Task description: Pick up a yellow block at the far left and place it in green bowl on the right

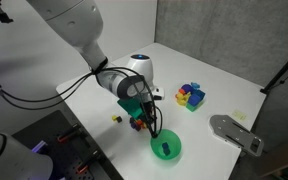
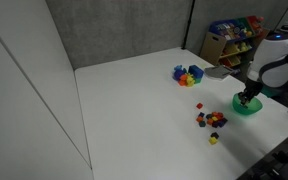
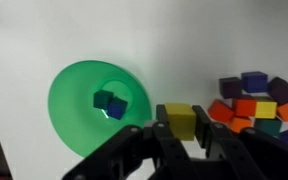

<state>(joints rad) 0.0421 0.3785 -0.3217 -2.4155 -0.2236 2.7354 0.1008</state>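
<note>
My gripper needs to move the yellow block about 7 cm across, over the green bowl, and about 2 cm back toward my base before it opens, because the block hangs beside the bowl, past the bowl's rim, and would miss if I released it now.
In the wrist view my gripper (image 3: 181,130) is shut on a yellow block (image 3: 180,117) and holds it above the table. It hangs just to the right of the green bowl (image 3: 79,85). The bowl holds a dark green cube and a blue cube (image 3: 110,103). In both exterior views the gripper (image 1: 147,120) (image 2: 247,97) hangs close beside the bowl (image 1: 166,149) (image 2: 246,107). The held block is too small to make out there.
A pile of small coloured cubes (image 3: 252,103) (image 1: 137,122) (image 2: 213,119) lies beside the bowl. A loose yellow cube (image 1: 115,119) (image 2: 212,140) sits apart from it. A bigger coloured block cluster (image 1: 190,96) (image 2: 188,75) and a grey metal plate (image 1: 234,132) lie farther off.
</note>
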